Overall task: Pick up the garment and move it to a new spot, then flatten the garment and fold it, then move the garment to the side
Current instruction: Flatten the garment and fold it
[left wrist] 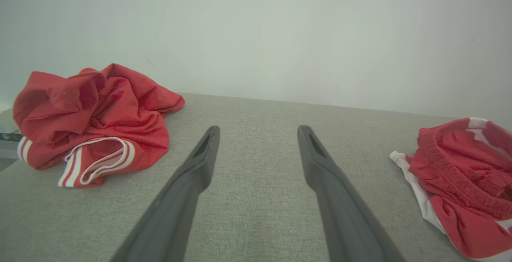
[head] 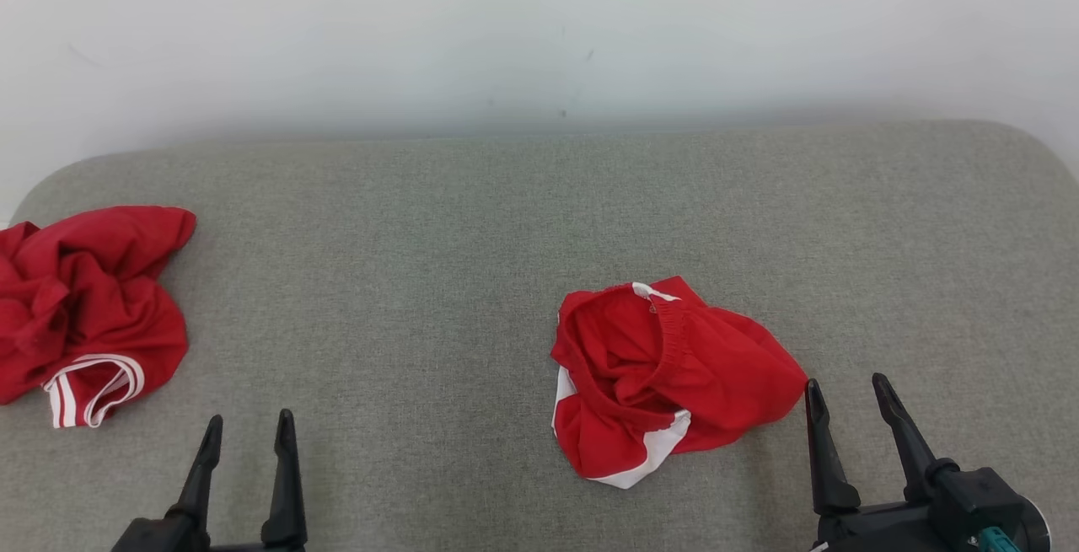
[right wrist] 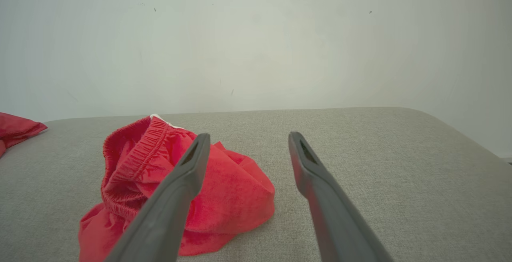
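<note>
My left gripper is going to grab the garment by the gathered waistband (head: 669,340) next. The waistband stands up in a fold, while the garment's white panel (head: 652,451) lies slack.
A crumpled red garment (head: 674,383) with an elastic waistband and white panels lies on the grey cushion, right of centre. My right gripper (head: 847,382) stands open just to its right, fingertips close to the cloth's edge, nothing between them. In the right wrist view the garment (right wrist: 232,190) lies left of and partly behind the open right gripper (right wrist: 249,136). My left gripper (head: 249,419) is open and empty near the front edge. From the left wrist view the garment (left wrist: 460,182) sits far right of the open left gripper (left wrist: 258,130).
A second bunched red garment (head: 84,308) with white-striped trim lies at the far left edge, also seen as the red heap (left wrist: 92,118) and a red corner (right wrist: 16,128). The grey fabric cushion (head: 421,265) ends at a white wall (head: 539,29) behind.
</note>
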Robot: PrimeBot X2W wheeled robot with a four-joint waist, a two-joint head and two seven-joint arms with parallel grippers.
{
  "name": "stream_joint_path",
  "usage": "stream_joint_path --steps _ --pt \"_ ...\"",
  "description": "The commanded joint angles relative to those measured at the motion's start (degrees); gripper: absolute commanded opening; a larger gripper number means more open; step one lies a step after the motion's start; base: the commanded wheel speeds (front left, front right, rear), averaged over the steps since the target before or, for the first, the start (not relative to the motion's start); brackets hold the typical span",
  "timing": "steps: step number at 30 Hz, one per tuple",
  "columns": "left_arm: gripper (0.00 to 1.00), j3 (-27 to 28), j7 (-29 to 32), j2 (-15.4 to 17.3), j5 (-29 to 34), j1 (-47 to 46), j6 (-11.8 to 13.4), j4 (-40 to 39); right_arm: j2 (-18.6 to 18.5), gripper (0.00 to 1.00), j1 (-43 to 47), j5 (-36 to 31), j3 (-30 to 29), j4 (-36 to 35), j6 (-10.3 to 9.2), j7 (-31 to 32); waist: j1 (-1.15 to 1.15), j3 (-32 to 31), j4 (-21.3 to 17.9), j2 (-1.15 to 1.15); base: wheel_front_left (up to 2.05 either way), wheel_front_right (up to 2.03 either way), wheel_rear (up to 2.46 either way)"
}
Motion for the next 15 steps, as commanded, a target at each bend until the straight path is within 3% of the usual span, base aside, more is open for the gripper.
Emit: stream_joint_path --steps 1,7,15 --pt "1.00 -0.30 -0.19 -0.15 0.61 -0.41 -0.39 0.33 0.08 1.00 -0.31 0.20 0.16 0.18 -0.13 -0.02 0.00 0.19 -0.21 0.00 0.00 0.00 0.00" --pt "1.00 -5.26 -0.19 0.05 0.82 -5.46 -0.28 1.29 0.08 1.00 -0.90 0.41 0.62 0.26 -0.13 -0.01 0.00 1.16 -1.57 0.00 0.00 0.00 0.00" --pt "1.00 -22.78 -0.19 1.69 -2.23 -18.54 -0.26 6.72 0.05 1.00 -2.29 0.78 1.26 0.72 -0.13 -0.01 0.00 3.08 -5.71 0.00 0.00 0.00 0.00"
